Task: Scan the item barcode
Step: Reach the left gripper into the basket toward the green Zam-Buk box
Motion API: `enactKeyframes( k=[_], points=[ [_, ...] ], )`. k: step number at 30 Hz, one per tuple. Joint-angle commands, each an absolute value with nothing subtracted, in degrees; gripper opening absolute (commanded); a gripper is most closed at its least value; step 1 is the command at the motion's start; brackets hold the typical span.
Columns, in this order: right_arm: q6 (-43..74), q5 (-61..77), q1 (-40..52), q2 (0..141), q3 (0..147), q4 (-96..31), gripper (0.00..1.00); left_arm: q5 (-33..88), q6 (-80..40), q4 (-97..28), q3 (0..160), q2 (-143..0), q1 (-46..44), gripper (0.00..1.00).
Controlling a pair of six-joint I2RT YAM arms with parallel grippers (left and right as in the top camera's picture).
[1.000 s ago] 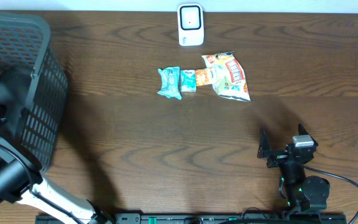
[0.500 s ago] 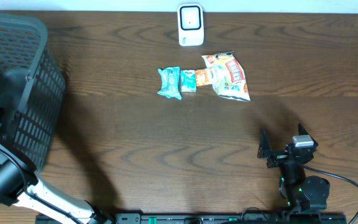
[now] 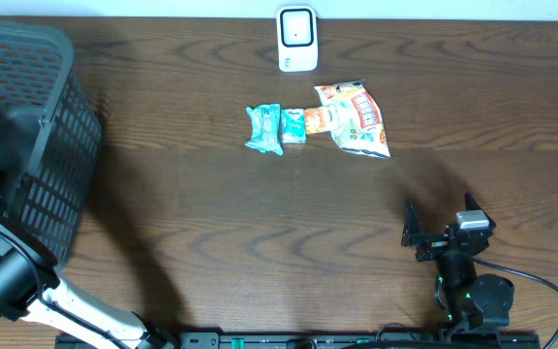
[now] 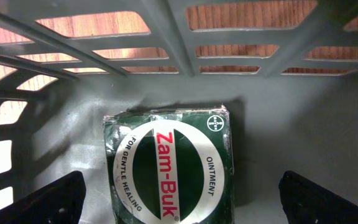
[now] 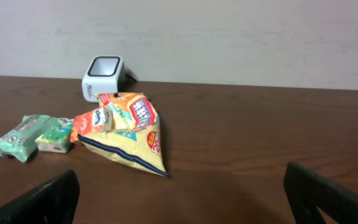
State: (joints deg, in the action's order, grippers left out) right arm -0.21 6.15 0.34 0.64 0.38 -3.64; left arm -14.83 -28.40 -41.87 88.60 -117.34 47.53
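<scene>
The left gripper's fingers stop above the box in the left wrist view, so the left gripper isn't ready to close on the Zam-Buk box yet and should first go lower.
A dark green Zam-Buk ointment box [image 4: 169, 165] lies flat on the grey floor of the basket [image 4: 166, 37], label up. My left gripper [image 4: 182, 202] is inside the basket, open, with one finger on each side of the box and apart from it. From overhead the left gripper shows only as a dark shape through the basket [image 3: 27, 145]'s open top. The white barcode scanner [image 3: 297, 39] stands at the table's far edge, also visible as the scanner [image 5: 103, 78] in the right wrist view. My right gripper [image 3: 440, 221] rests open at the front right, holding nothing.
A yellow snack bag [image 3: 358, 118], a small orange packet, a small teal packet [image 3: 294, 125] and a larger teal packet [image 3: 263, 127] lie in a row in front of the scanner. The basket's slatted walls close in around my left gripper. A wall rises behind the table.
The left arm shifted slightly at the basket between the earliest frame and now. The right arm and the packets on the table have not moved.
</scene>
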Motion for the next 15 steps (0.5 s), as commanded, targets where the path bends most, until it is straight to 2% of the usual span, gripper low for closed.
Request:
enactKeyframes(
  k=[1,15],
  points=[
    [0.8,6.0,0.8,0.3,0.3,-3.9,0.99,-17.7,-30.6,-41.5,88.1,-118.0,47.9,0.98],
    [0.8,6.0,0.8,0.3,0.3,-3.9,0.99,-17.7,-31.8,-34.8,84.0,-118.0,47.8,0.98]
  ],
)
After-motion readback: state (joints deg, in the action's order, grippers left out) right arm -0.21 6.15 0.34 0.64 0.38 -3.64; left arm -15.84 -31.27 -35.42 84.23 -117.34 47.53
